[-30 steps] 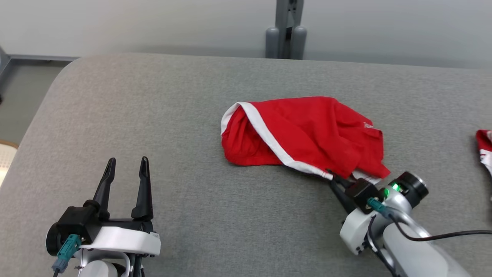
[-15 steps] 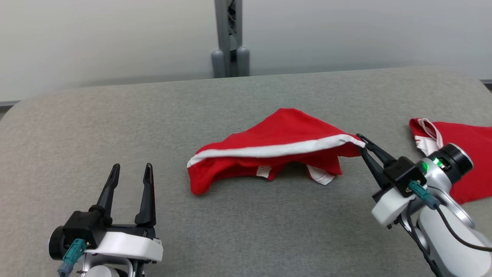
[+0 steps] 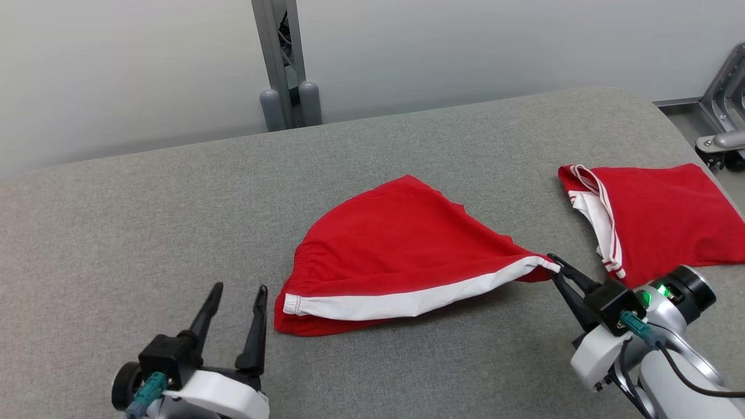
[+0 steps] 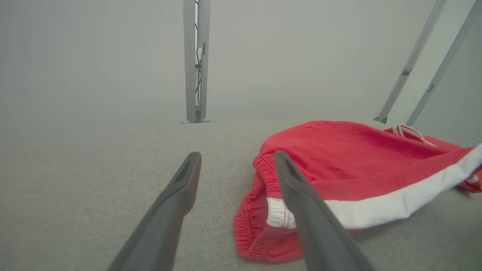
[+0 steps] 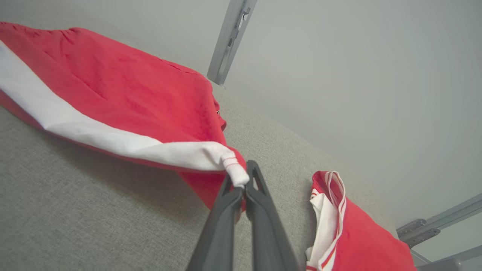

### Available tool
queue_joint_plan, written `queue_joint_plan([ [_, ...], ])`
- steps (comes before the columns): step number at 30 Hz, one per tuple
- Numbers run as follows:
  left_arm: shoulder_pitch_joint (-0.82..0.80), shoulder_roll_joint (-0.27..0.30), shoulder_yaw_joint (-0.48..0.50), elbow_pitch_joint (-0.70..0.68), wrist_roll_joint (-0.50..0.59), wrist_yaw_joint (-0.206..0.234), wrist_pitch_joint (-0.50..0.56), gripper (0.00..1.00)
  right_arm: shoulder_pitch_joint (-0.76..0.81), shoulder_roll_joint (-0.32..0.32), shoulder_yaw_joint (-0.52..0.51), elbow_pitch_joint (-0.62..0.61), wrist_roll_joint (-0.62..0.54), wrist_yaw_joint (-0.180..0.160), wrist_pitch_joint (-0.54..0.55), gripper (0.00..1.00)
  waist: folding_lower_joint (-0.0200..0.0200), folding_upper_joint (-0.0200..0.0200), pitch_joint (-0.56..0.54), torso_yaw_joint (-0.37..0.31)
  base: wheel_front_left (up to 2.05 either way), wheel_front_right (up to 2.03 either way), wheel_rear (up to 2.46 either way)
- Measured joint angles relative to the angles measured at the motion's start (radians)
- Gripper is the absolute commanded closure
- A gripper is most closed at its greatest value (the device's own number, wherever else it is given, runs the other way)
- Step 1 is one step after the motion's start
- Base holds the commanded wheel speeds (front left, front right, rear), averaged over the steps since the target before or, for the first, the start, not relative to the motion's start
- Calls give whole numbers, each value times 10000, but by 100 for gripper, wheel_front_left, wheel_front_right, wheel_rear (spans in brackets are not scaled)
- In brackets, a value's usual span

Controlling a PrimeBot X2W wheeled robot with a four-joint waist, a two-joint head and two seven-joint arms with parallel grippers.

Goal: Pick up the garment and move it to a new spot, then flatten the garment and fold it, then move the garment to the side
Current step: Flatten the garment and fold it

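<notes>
I should next pinch the garment with my left gripper at the white stripe's waistband end [image 3: 291, 304], which rises as a fold over the slack red lower layer [image 3: 318, 327].
The garment [image 3: 396, 256] is a pair of red shorts with a white side stripe, spread across the middle of the grey table [image 3: 145, 221]. My right gripper [image 3: 556, 269] is shut on the garment's right corner, at the end of the white stripe, holding it a little above the table. The same pinch shows close up in the right wrist view, where the stripe end [image 5: 235, 171] sits between the closed fingertips. My left gripper [image 3: 238, 291] stands open at the lower left, just left of the elastic waistband [image 4: 260, 177], holding nothing.
A second red garment [image 3: 652, 221] with white trim lies at the table's right end. A grey metal post [image 3: 279, 58] stands behind the far edge. A metal frame [image 3: 722, 110] sits off the right edge. Bare grey table surface stretches to the left.
The head camera has swung right. My right gripper has lifted and dragged the garment's corner rightward, so the crumpled shorts now lie stretched out with the stripe at the front. The left gripper stays open.
</notes>
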Motion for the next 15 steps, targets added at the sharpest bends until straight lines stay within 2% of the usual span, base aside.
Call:
queue_joint_plan([
  [9,-84,-2,-867,1254,-144,-472,0,0,-1,17,96,213,153,0,0,100,0,0,-38,51,0,0,0],
  [15,-676,366,-2383,1960,-1519,-529,0,0,-13,56,151,263,203,0,0,100,-1,0,69,95,0,0,0],
])
